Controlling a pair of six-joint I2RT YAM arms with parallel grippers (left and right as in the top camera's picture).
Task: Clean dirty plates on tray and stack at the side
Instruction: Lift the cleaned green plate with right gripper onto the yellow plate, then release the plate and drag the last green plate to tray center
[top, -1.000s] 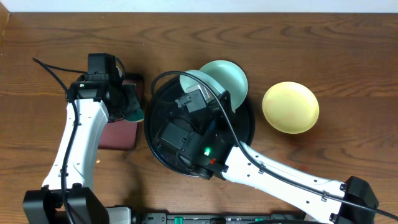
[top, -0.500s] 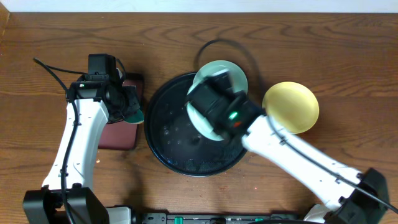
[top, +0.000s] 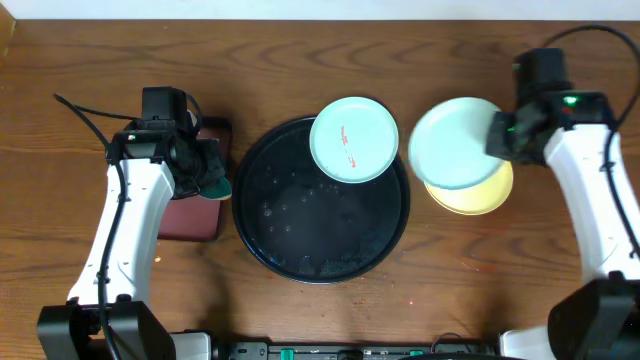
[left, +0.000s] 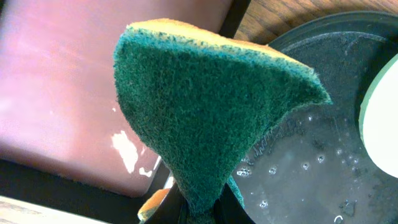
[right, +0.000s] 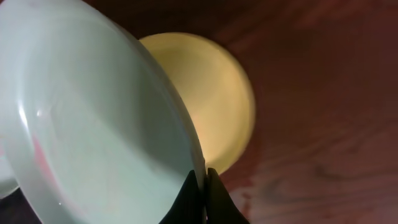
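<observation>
The second teal plate still hangs off-centre above the yellow plate, so it is too early for my right gripper to open. The plate would fall off-centre now, so I should first lower it about 8 cm and move it about 4 cm to the right.
A large round black tray (top: 300, 240) sits mid-table, wet inside. A teal plate with red smears (top: 353, 139) rests on its far rim. My right gripper (top: 497, 135) is shut on the rim of a second teal plate (top: 452, 142), holding it just above the pale yellow plate (top: 480, 192) on the table to the right; the wrist view shows the teal plate (right: 93, 124) over the yellow one (right: 211, 99). My left gripper (top: 208, 172) is shut on a green sponge (left: 211, 106) beside the tray's left edge (left: 311, 56).
A small rectangular tray with a reddish-brown inside (top: 190, 215) lies under the left arm, left of the black tray. Brown wooden table all round; the white table edge runs along the far side.
The right arm swung from over the black tray to the right, carrying a teal plate to above the yellow plate. The smeared teal plate is now uncovered. The left arm stayed still.
</observation>
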